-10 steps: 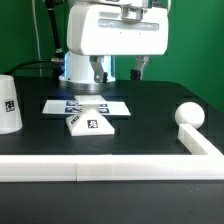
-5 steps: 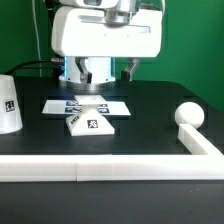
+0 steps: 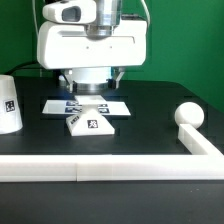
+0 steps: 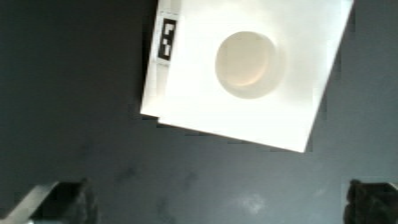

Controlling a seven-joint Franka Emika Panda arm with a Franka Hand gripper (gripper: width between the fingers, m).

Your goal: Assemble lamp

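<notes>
My gripper needs to move about 4 cm down and about 4 cm across toward the lamp base before it closes on the base, because my fingers don't reach the lamp base yet in the wrist view.
The lamp's flat square base [image 3: 90,121] lies in the middle of the black table with a tag facing the camera. In the wrist view the base [image 4: 267,105] shows its round socket hole and an edge tag. The ball-shaped bulb [image 3: 188,116] sits at the exterior view's right. The cup-like shade [image 3: 8,104] stands at the left edge. My gripper [image 3: 93,80] hangs above and just in front of the base, open and empty. In the wrist view, the gripper [image 4: 214,203] has its dark fingertips [image 4: 54,200] far apart over bare table.
The marker board [image 3: 55,104] lies flat right behind the base. A low white rail [image 3: 110,168] runs along the table's front and turns back along the right side near the bulb. A green backdrop stands behind the arm.
The arm's hand has moved toward the exterior view's left and come lower, now standing over the bare table just in front of the base. The lamp parts have not moved.
</notes>
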